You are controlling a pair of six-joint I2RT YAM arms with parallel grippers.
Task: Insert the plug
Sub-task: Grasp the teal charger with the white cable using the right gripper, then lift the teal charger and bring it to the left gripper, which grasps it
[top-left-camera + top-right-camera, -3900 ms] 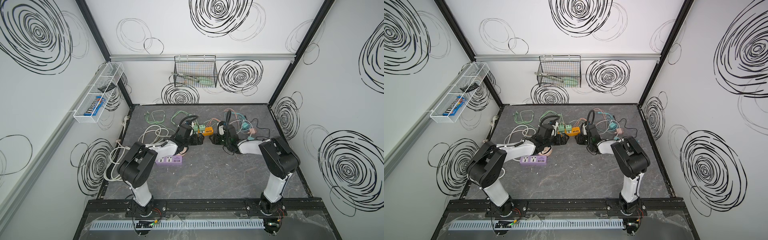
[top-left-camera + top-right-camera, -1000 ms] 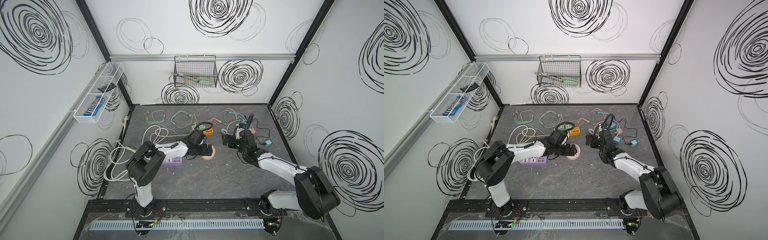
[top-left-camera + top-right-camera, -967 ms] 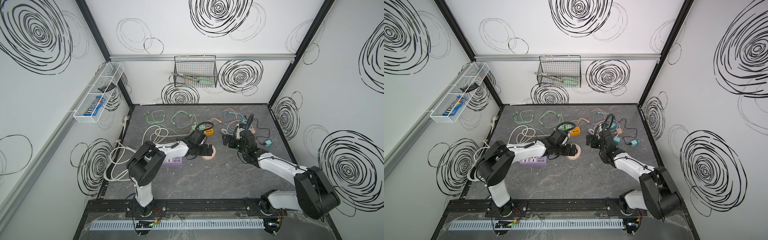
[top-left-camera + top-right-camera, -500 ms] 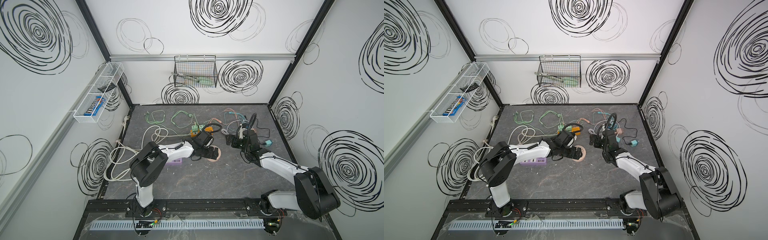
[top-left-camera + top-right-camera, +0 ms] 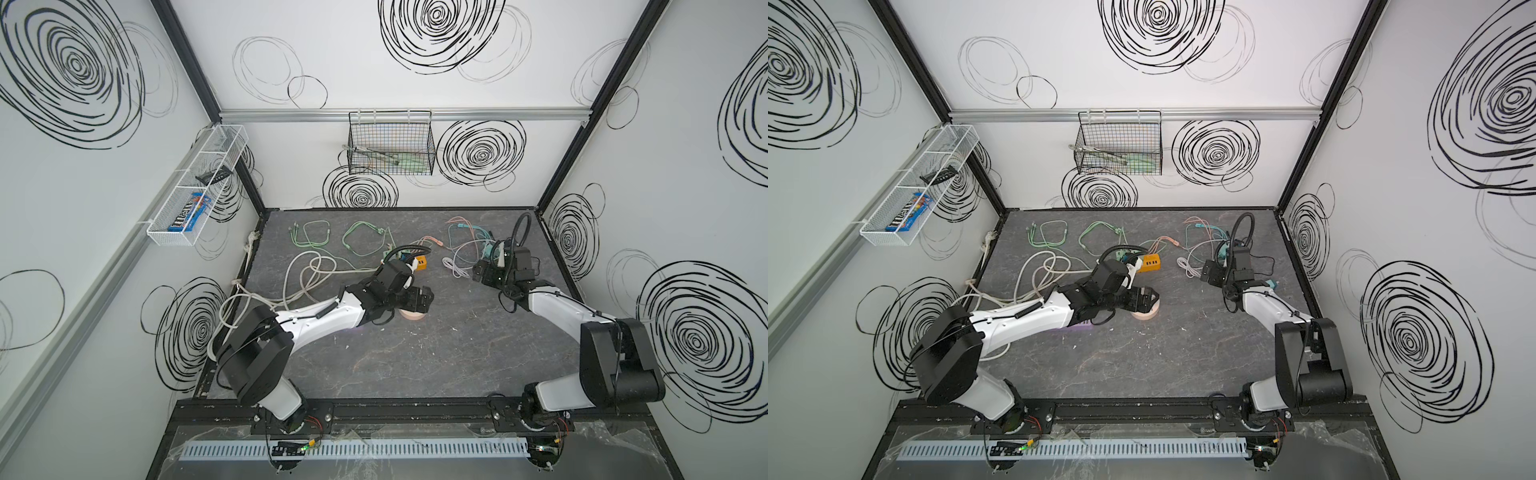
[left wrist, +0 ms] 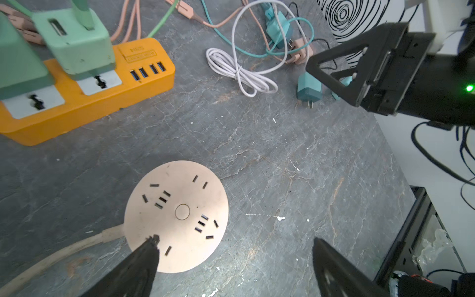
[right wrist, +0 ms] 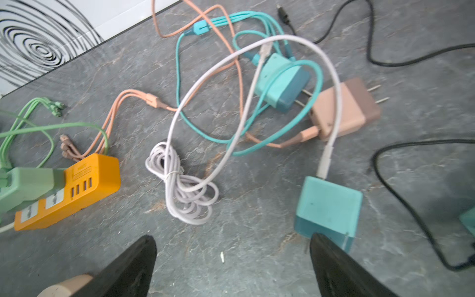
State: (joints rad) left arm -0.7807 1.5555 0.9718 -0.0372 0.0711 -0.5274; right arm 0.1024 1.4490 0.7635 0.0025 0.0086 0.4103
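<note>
My right gripper will grab the teal plug [image 7: 327,205] by the sides of its prong end. The plug's cable end then stays free for my left gripper to take and insert.
A round pinkish socket disc [image 6: 177,216] lies flat on the grey table, its slots facing up; it shows in both top views [image 5: 412,314] [image 5: 1145,313]. My left gripper [image 6: 235,239] hovers over it, open and empty, one finger above the disc's edge [image 5: 419,297]. A teal cube plug [image 7: 327,205] on a white cable lies on the table, also in the left wrist view [image 6: 308,88]. My right gripper [image 7: 232,237] is open and empty just short of it, one finger beside the plug [image 5: 484,274].
An orange power strip [image 6: 90,84] [image 7: 77,185] with green adapters [image 6: 74,41] plugged in sits behind the disc. A coiled white cable [image 7: 185,190], another teal adapter [image 7: 280,82], a pink adapter [image 7: 344,110] and black leads lie around. A purple strip [image 5: 1079,327] lies under the left arm.
The left gripper has drifted slightly right over the disc. The right gripper has moved a little toward the back right, nearer the teal plug. Both stayed open.
</note>
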